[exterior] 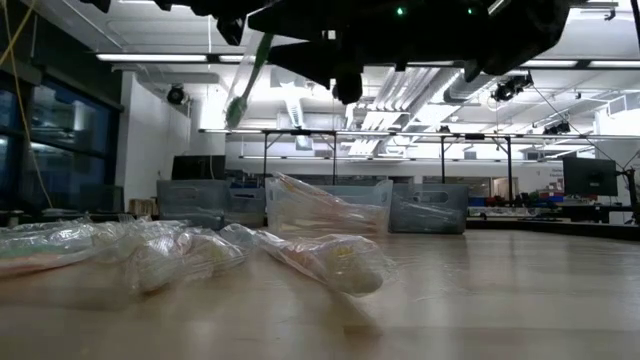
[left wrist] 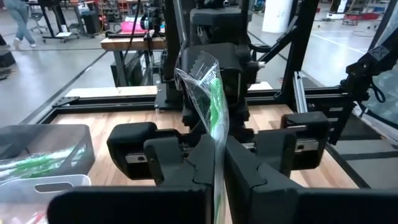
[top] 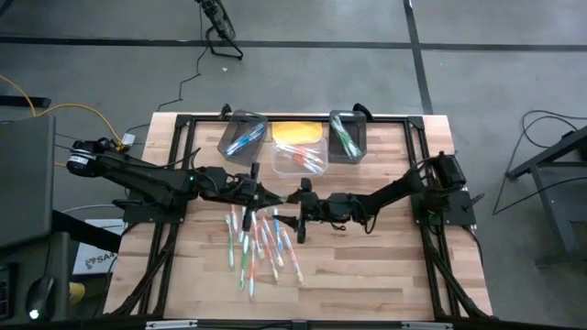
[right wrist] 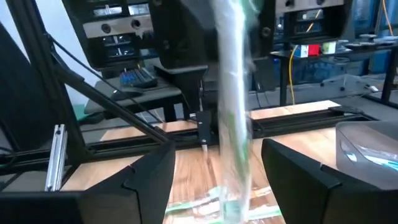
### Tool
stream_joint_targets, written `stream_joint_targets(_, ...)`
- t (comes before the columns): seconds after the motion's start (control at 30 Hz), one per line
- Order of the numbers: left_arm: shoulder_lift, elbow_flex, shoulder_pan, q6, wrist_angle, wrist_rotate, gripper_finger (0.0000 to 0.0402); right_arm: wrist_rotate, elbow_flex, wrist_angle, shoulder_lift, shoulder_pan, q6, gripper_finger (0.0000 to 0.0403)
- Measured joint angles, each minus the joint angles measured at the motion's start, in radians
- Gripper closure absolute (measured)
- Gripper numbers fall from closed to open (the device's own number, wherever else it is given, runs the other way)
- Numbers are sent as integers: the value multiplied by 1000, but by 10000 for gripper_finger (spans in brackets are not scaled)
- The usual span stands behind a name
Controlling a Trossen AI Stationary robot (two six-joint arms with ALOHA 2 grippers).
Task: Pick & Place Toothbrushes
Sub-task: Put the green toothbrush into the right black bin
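The robot's right gripper will next bring the green toothbrush to the dark bin, so it will grab the toothbrush by its free wrapped end [right wrist: 234,180].
My left gripper [left wrist: 217,152], over the table's middle [top: 272,197], is shut on a green toothbrush [left wrist: 214,102] in a clear wrapper. The brush stands nearly upright, and in the low view its lower end [exterior: 242,85] hangs high above the table. My right gripper [right wrist: 217,171] faces it from the right [top: 296,213]. It is open, one finger on either side of the wrapped brush [right wrist: 233,118], and gaps show between them. Several more wrapped toothbrushes [top: 259,243] lie flat on the wood below and nearer. My left gripper pinches the wrapped green toothbrush part-way along its length [left wrist: 217,134] between its two fingers. The fingers come level from the table's left and lie across the brush. The brush is lifted clear, nearly upright, its serrated wrapper end [left wrist: 205,62] above the fingers and the rest below them.
At the far edge stand a dark bin [top: 241,136] with blue brushes, a clear bin [top: 300,158] with pink ones and a dark bin [top: 346,136] with green ones. A yellow item [top: 298,133] lies behind the clear bin. Black frame rails [top: 431,266] run along the table's sides.
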Motion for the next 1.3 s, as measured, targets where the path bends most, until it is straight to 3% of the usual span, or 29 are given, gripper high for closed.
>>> stream_joint_targets(0.13,0,0,0,-5,0,0,396,14,2,-12,0,0,-1,212)
stream_joint_targets(0.5,-1,0,0,-16,0,0,396,-12,2,21,0,-25,0,385)
stream_joint_targets(0.67,0,0,0,-17,-7,-10,369,-14,2,1,0,-25,6,387)
stream_joint_targets(0.87,-1,0,-1,25,-10,-41,272,-8,2,-41,-2,-32,56,392)
stream_joint_targets(1.07,-62,0,-1,53,-86,-53,192,13,2,-333,-99,-59,130,393)
stream_joint_targets(1.3,-194,0,-1,11,-299,-111,185,40,128,-1033,-332,-163,273,393)
